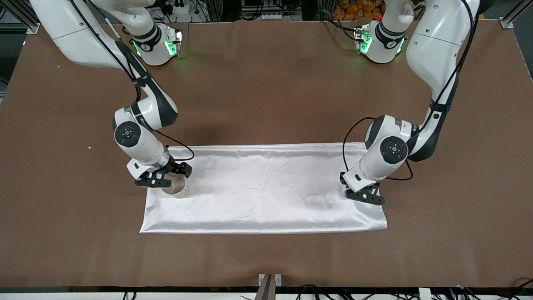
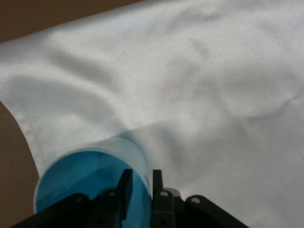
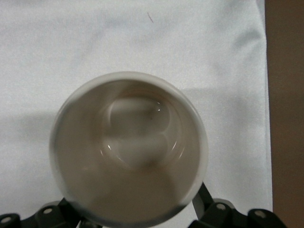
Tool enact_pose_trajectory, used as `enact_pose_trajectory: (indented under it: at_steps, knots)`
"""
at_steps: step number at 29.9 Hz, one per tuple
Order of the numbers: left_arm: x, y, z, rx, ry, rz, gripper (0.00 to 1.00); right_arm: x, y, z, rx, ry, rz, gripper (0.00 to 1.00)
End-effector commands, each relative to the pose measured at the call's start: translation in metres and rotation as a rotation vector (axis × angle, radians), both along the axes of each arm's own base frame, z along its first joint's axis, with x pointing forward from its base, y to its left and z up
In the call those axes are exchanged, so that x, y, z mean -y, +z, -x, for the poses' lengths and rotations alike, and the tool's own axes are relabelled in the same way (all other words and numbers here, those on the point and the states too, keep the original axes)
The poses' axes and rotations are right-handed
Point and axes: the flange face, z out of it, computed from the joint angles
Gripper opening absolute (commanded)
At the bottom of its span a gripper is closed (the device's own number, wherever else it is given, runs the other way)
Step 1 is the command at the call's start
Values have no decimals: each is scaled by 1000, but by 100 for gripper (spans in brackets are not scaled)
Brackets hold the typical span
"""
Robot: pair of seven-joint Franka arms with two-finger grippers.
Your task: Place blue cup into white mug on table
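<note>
I need to close my right gripper, as its fingers are beside the white mug's side (image 3: 133,199) and below the mug's rim in the right wrist view. I would hold the white mug if I closed now.
The white mug (image 1: 182,190) stands on the shiny white cloth at the right arm's end. In the right wrist view I look straight down into its cream inside (image 3: 128,147). My right gripper (image 1: 160,181) is lowered round the mug, with one finger (image 3: 202,199) against its wall and the other hidden by the mug. The blue cup (image 2: 85,178) stands on the cloth at the left arm's end. My left gripper (image 2: 141,185) is shut on its rim, one finger inside and one outside. In the front view the left gripper (image 1: 366,196) hides the cup.
The white cloth (image 1: 266,187) lies across the middle of the brown table (image 1: 266,83), and both grippers are at its two ends. A cloth corner and bare table (image 2: 12,156) show next to the cup.
</note>
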Motion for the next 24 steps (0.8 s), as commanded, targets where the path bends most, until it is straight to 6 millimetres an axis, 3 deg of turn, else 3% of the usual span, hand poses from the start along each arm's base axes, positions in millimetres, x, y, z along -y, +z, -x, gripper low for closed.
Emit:
enact_pose_trajectory:
  at_steps: [1,9,12,24]
  knots:
    - [2,6,-3,37,-24,-38,0,-5,-6,-8,28,20,6,70]
    - [1,11,-4,44,-21,-36,0,-6,-7,-8,70,114,64,15]
    - [2,17,-5,51,-19,-35,0,-7,-7,-7,71,122,70,3]
    - [-8,97,-10,128,-11,-48,0,-11,-5,-5,62,112,71,0]
